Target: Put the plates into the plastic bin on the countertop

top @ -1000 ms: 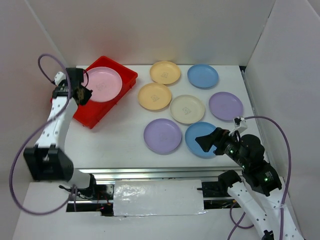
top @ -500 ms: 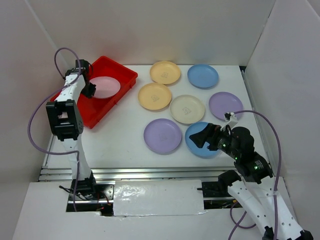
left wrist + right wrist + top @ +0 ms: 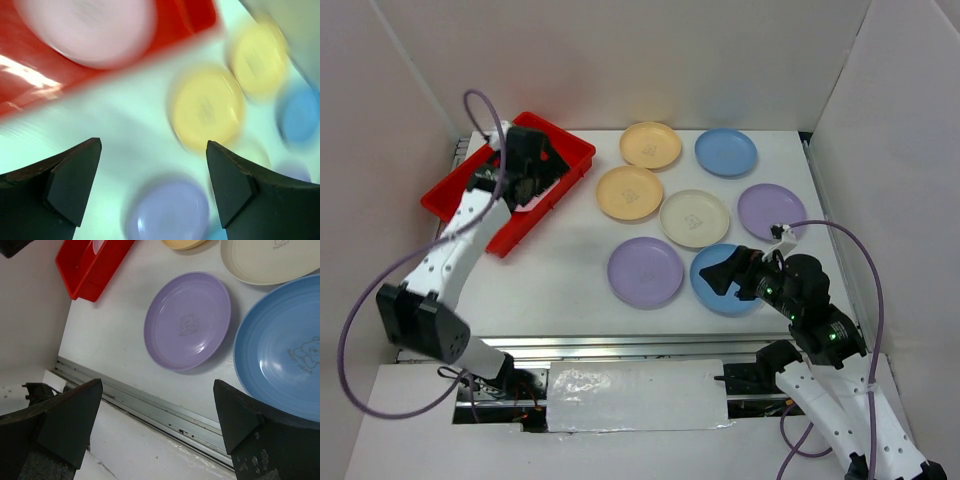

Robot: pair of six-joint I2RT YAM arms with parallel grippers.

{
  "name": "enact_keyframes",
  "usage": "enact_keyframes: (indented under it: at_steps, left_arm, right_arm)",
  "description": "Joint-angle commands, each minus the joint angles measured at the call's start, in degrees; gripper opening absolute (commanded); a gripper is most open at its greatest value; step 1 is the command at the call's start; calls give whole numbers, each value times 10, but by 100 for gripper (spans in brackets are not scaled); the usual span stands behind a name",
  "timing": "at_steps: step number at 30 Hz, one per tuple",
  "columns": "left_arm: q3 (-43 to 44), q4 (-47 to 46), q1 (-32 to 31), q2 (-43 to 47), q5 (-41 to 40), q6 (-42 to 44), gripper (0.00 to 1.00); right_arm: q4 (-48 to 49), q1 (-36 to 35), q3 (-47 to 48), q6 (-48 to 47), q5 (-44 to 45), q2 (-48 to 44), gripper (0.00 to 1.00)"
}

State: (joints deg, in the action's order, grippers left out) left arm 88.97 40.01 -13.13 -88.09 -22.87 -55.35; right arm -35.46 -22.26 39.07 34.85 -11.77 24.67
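Note:
The left gripper grabs the purple plate by its rim facing the bin next, and the plate's opposite side stays free to settle into the bin (image 3: 455, 200).
A pink plate (image 3: 87, 27) lies in the red plastic bin (image 3: 455, 200) at the back left of the countertop (image 3: 560, 270). My left gripper (image 3: 540, 176) hovers over the bin's right part, open and empty (image 3: 153, 145); its view is blurred. Two yellow plates (image 3: 651, 145) (image 3: 629, 192), two blue ones (image 3: 726, 152), a cream one (image 3: 694, 218) and two purple ones (image 3: 771, 211) (image 3: 645, 271) lie on the countertop. My right gripper (image 3: 720, 280) hangs open over the left side of the near blue plate (image 3: 285, 345), holding nothing (image 3: 158, 384).
White walls enclose the countertop on three sides. A metal rail (image 3: 165, 412) runs along the near edge below the plates. The left arm's purple cable (image 3: 480, 110) loops above the bin.
The left gripper has opened and swung from the bin's left edge to above its right part, leaving the pink plate lying in the bin. The right arm shifted slightly, then stayed still.

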Motion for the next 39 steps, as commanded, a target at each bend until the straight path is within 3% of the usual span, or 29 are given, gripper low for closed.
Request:
enact_keyframes:
  at_steps: [1,4,8,17,20,21,23,24,25,28,29,34,36,39]
  left_arm:
    - [-108,-84,-73,41,104,69,99]
    - [-175,-114,-130,45,156,101,99]
    - [-229,-119,-194,29,133,134,99]
    - [-280,-156,-246,-99,136,133,96]
    - [-281,-152,-262,-128,104,108,75]
    - [-281,-149,-266,-131,82,100,59]
    - [-281,-137,-277,-132,63,82,51]
    - [-283,-131,-282,-131,38,73,39]
    - [-287,-128,-285,-122,29,67,37]
    - [-304,-117,-287,-91,6,37,4]
    - [-309,-101,-288,-75,-3,27,0]
    - [-312,-12,-278,89,-91,-32,0]
    - [-301,-4,-249,138,-102,-25,0]
    - [-271,-33,-129,212,-81,-5,0]
  right_arm:
    - [22,-4,20,-7,26,7,100]
    - [9,-5,27,-7,26,5,100]
    - [-4,-5,27,-3,37,-13,100]
    - [4,-7,15,6,18,-16,100]
    - [0,-7,17,5,22,-18,100]
    - [-1,-8,19,3,24,-18,100]
    - [-5,-9,21,2,26,-21,100]
    - [-7,-7,20,2,28,-22,100]
    - [-8,-9,21,3,30,-22,100]
    - [-7,-9,20,3,29,-22,100]
    - [-6,-9,20,3,29,-20,100]
    - [4,-11,15,5,27,-17,100]
    - [14,-11,13,7,26,-12,100]
    - [31,-12,5,11,15,2,100]
